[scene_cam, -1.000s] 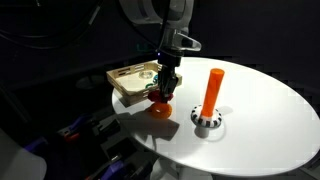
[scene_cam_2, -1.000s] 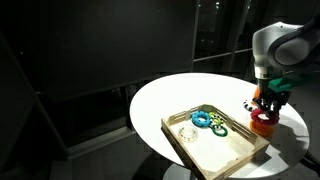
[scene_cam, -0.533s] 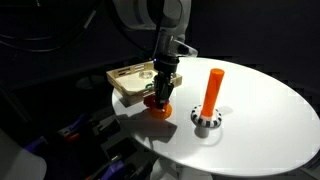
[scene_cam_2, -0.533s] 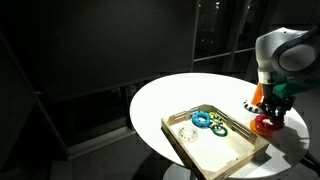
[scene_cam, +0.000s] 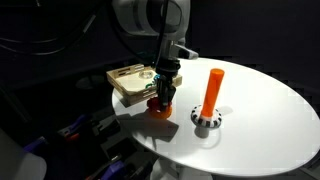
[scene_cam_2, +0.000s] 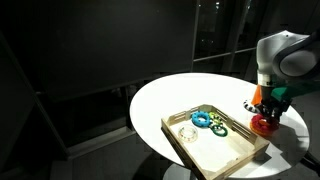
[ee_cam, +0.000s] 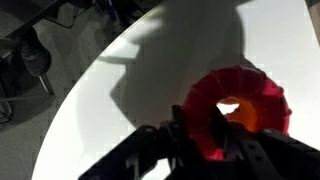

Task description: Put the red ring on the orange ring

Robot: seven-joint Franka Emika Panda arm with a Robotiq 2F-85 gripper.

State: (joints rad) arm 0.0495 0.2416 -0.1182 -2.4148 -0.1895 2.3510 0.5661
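Observation:
The red ring's lower edge is down at the top of the orange ring and their holes overlap, so the gripper should open now and let go of the red ring.
The red ring (ee_cam: 255, 95) is pinched by its near wall between my gripper's (ee_cam: 205, 140) fingers. It sits low over the white round table (ee_cam: 120, 100). The orange ring (ee_cam: 240, 117) shows through the red ring's hole, right beneath it. In both exterior views the gripper (scene_cam: 161, 95) (scene_cam_2: 266, 108) points straight down beside the tray. The red ring (scene_cam: 157, 102) (scene_cam_2: 262, 123) rests on or just above the orange ring (scene_cam: 160, 111); I cannot tell if they touch.
A tall orange peg (scene_cam: 212, 88) on a checkered base (scene_cam: 206, 121) stands just beyond the gripper. A wooden tray (scene_cam_2: 200, 152) holds a blue ring (scene_cam_2: 203, 118) and a green ring (scene_cam_2: 217, 128). The table edge (scene_cam: 150, 140) is close by.
The gripper has come down a little with the red ring, closer onto the orange ring. Nothing else has moved.

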